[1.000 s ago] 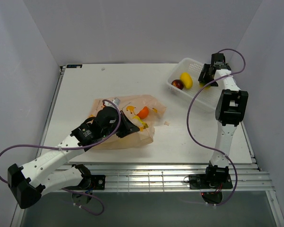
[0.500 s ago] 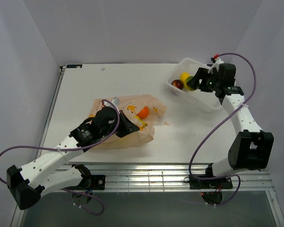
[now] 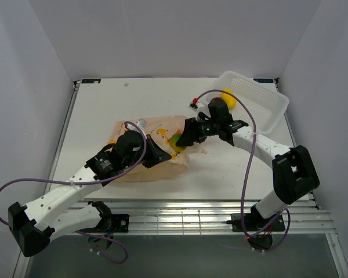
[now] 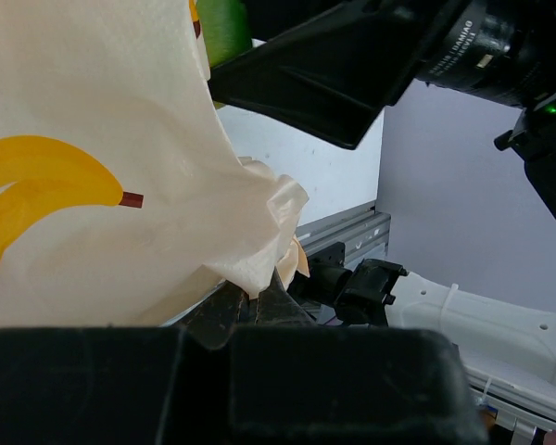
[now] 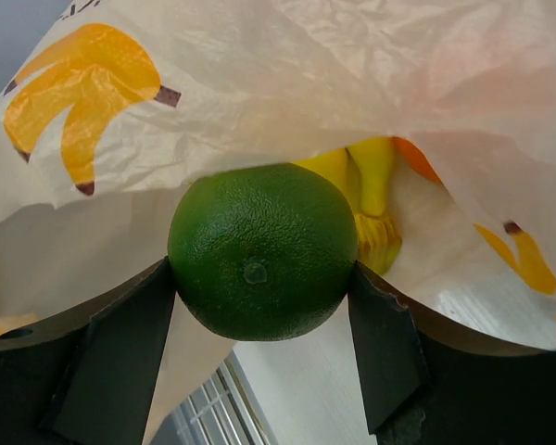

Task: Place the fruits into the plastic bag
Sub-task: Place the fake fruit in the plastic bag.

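The green fruit is only at the opening of the bag, so I should move it toward the banana bunch [image 5: 375, 199] inside the bag before my right gripper lets it go.
The peach plastic bag [image 3: 156, 130] with printed bananas lies left of centre on the table. My left gripper [image 3: 157, 155] is shut on its near edge and holds the mouth up; in the left wrist view it [image 4: 255, 298] pinches the film [image 4: 102, 195]. My right gripper [image 3: 184, 137] is shut on a green fruit [image 5: 259, 248] at the bag's mouth, under the raised film [image 5: 287, 74]. A yellow banana bunch [image 5: 375, 199] and an orange piece [image 5: 415, 158] lie inside the bag. A yellow fruit [image 3: 228, 96] and a dark-red fruit [image 3: 218, 104] sit in the basket.
The white lattice basket [image 3: 261, 101] stands at the back right, close behind my right arm. The white walls close in the table on three sides. The right gripper's black finger [image 4: 338, 74] shows close above the bag in the left wrist view.
My right arm has swung from the basket leftward to the bag's mouth, carrying the green fruit. The basket has stayed where it was. My left gripper has kept hold of the bag's edge.
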